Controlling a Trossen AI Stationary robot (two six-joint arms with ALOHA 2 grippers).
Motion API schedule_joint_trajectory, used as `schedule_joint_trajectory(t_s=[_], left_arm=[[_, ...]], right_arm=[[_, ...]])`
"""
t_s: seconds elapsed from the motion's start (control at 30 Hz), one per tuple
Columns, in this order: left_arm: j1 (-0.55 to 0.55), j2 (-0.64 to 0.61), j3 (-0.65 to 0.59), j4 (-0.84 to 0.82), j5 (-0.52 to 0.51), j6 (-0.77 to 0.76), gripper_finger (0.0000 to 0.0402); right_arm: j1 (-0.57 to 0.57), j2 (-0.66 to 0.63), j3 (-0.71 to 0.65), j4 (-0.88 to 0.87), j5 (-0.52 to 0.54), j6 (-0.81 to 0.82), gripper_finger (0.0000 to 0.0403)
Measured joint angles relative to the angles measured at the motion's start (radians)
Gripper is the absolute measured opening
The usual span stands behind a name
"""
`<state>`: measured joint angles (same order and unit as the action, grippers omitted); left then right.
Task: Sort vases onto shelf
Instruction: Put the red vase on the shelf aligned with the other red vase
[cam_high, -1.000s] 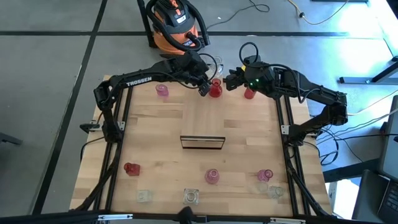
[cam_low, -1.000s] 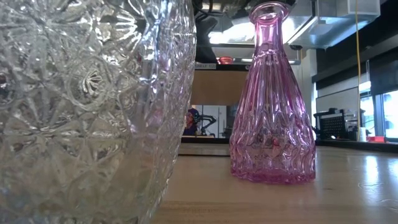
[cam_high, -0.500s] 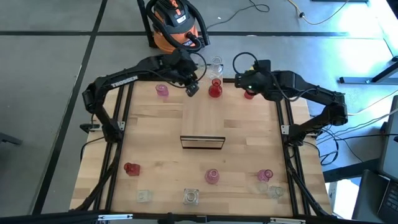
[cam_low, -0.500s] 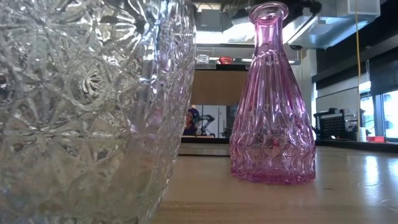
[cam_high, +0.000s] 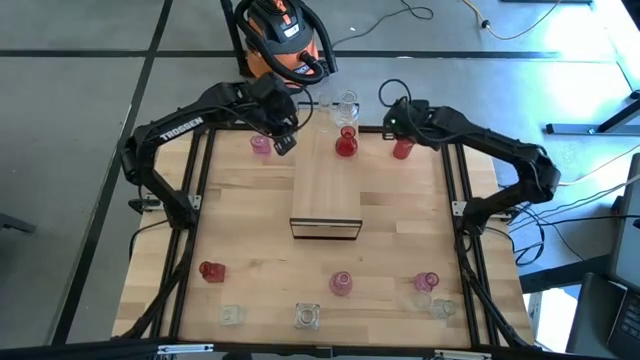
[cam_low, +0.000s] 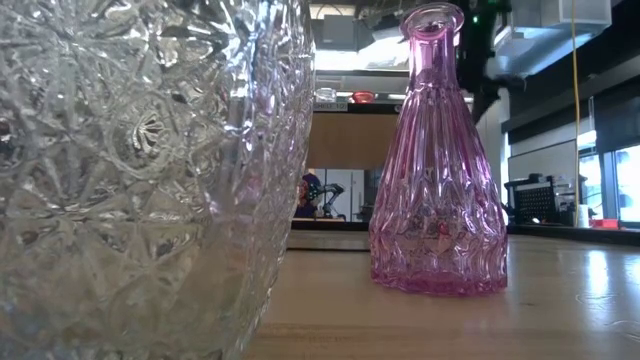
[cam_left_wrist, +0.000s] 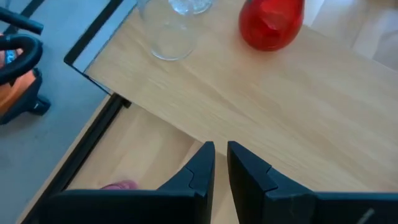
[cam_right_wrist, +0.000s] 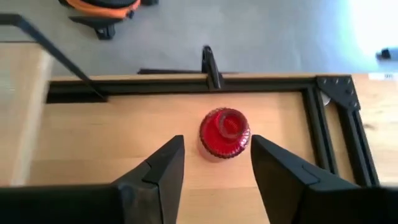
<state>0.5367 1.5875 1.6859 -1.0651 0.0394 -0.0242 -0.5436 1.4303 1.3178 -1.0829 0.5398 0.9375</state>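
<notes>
I should sort the second red vase onto the shelf (cam_high: 326, 185) with my right gripper, so I should next grab the vase by its neck.
The shelf (cam_high: 326, 185) lies down the table's middle. On its far end stand a red vase (cam_high: 346, 145) and a clear vase (cam_high: 347, 103), both seen in the left wrist view as red vase (cam_left_wrist: 270, 22) and clear vase (cam_left_wrist: 168, 31). My left gripper (cam_high: 284, 145) hangs slightly open above the shelf's left edge, near a pink vase (cam_high: 261, 146) on the table. My right gripper (cam_right_wrist: 216, 142) is open and slants down. Its fingers stand either side of a second red vase (cam_right_wrist: 224, 133), also red vase (cam_high: 402, 148), which stands on the table at the far right, apart from them.
Along the near edge stand a red vase (cam_high: 210, 271), two pink vases (cam_high: 341, 284) (cam_high: 427, 282) and several clear ones (cam_high: 307, 316). A black frame rail (cam_right_wrist: 186, 84) runs just beyond the right red vase. An orange vacuum (cam_high: 285, 40) sits on the floor behind.
My left gripper has drawn back from the red vase on the shelf, rising and going toward the table's left edge. My right gripper has swung and tipped downward, sinking over the red vase at the far right. No vase has moved.
</notes>
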Motion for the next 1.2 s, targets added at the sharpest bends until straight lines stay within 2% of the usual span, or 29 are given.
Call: schedule_joint_trajectory(t_s=[0.27,0.37,0.6,0.83,1.2], left_arm=[[0.000,0.002,0.000,0.011,0.011,0.028,0.0036],[0.000,0.002,0.000,0.013,0.011,0.032,0.0036],[0.000,0.002,0.000,0.015,0.011,0.034,0.0037],[0.000,0.002,0.000,0.015,0.011,0.035,0.0037],[0.000,0.003,0.000,0.027,0.011,0.035,0.0037]], right_arm=[[-0.135,-0.001,-0.048,0.059,-0.077,-0.009,0.0178],[-0.176,-0.001,-0.063,0.106,-0.137,-0.040,0.0178],[-0.243,0.000,-0.149,0.207,-0.210,-0.054,0.0179],[-0.251,0.001,-0.238,0.333,-0.246,-0.053,0.0179],[-0.249,0.097,-0.251,0.352,-0.271,-0.045,0.0179]])
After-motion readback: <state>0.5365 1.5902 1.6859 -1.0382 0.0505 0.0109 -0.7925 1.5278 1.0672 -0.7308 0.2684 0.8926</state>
